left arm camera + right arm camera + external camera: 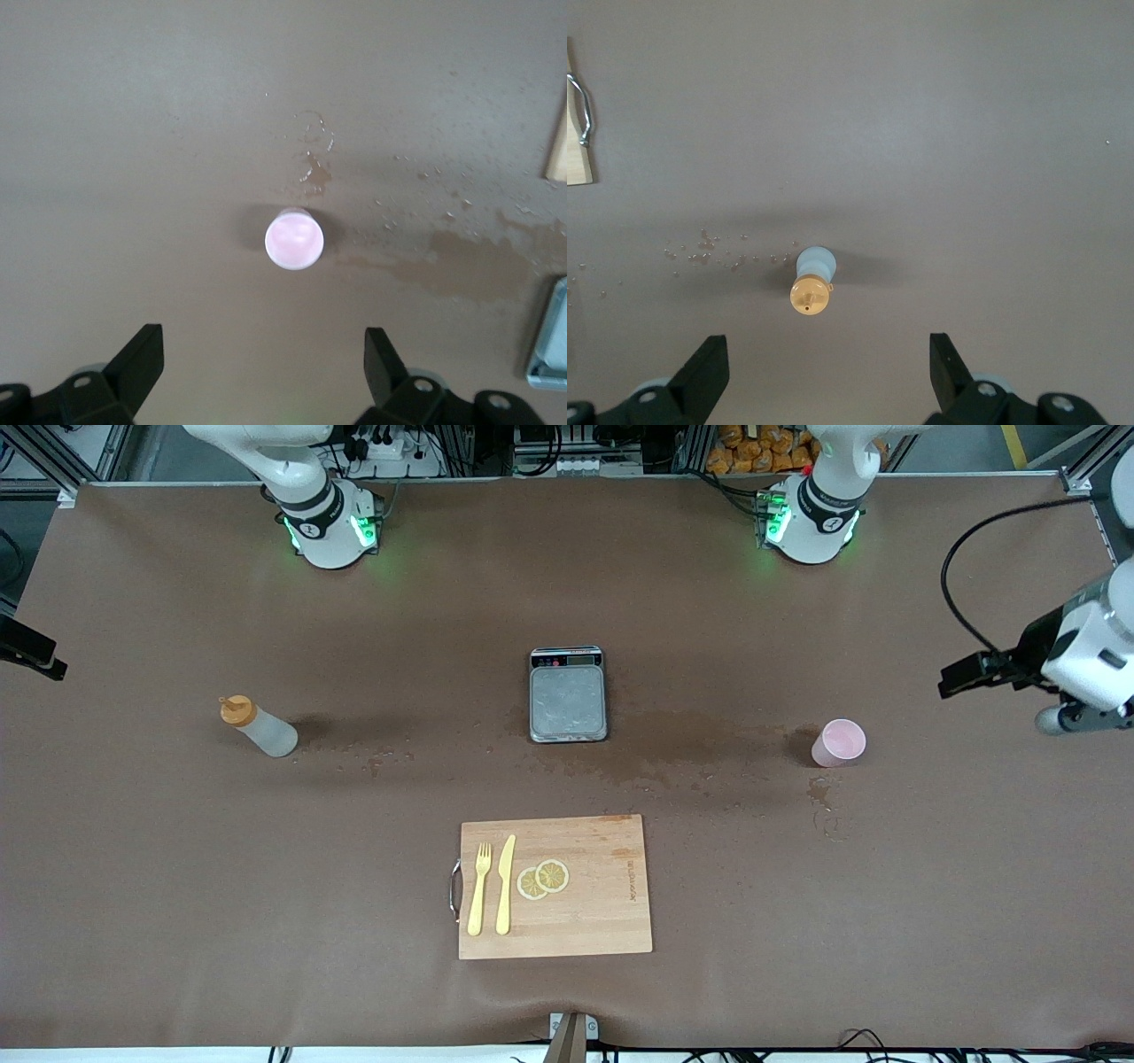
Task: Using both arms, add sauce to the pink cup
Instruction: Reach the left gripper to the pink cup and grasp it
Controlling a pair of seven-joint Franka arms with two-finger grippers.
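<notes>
The robot's left gripper should hold the pink cup by its rim next, so that the pink cup's opening stays free for the sauce.
The sauce bottle, whitish with an orange cap, stands upright toward the right arm's end of the table. In the right wrist view the bottle is seen from above. My right gripper is open and empty, high over the table beside the bottle. The pink cup stands upright toward the left arm's end. In the left wrist view the cup is seen from above. My left gripper is open and empty, high over the table beside the cup. The left arm's wrist shows at the front view's edge.
A grey scale sits mid-table between bottle and cup. A wooden cutting board lies nearer the camera, holding a yellow fork, a yellow knife and two lemon slices. Wet stains spread from the scale toward the cup.
</notes>
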